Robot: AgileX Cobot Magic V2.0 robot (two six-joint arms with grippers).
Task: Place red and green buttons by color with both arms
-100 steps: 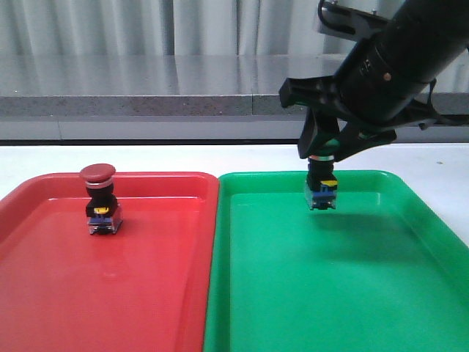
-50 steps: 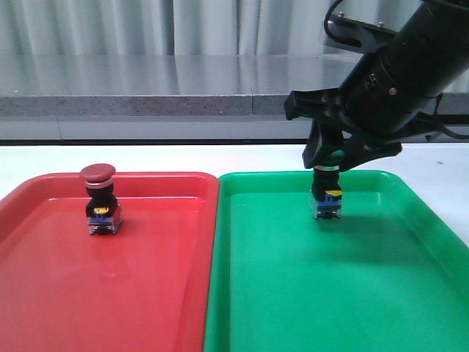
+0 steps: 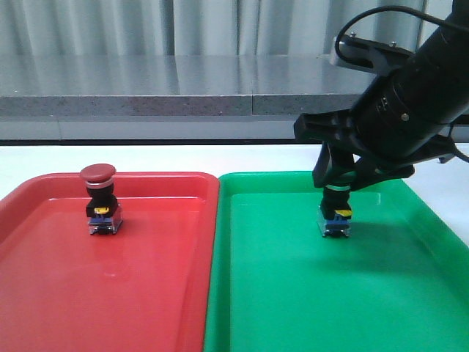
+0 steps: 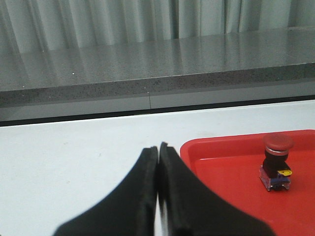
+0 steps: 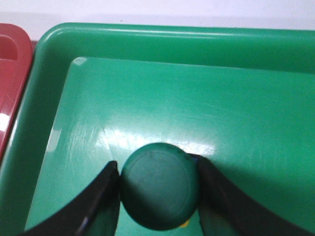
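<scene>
The green button's base is at the green tray's bottom inside the tray's rim and the button would stand, so my right gripper opens next.
The red button [image 3: 100, 200] stands upright in the red tray [image 3: 110, 293], near its far left; it also shows in the left wrist view [image 4: 276, 162]. My left gripper [image 4: 158, 147] is shut and empty over the white table, beside the red tray's corner [image 4: 197, 147]. My right gripper [image 5: 158, 169] is shut on the green button's cap [image 5: 160, 184]. In the front view the green button [image 3: 335, 213] stands with its base on or just above the green tray's floor [image 3: 308, 293], its cap hidden by my right gripper [image 3: 338, 180].
The red and green trays sit side by side, touching at the middle. A grey stone ledge [image 3: 146, 103] and curtain run along the back. White table [image 4: 74, 147] lies behind and beside the trays.
My right gripper has moved down and to the right with the green button, bringing its base down to the green tray's floor. The red button has not moved.
</scene>
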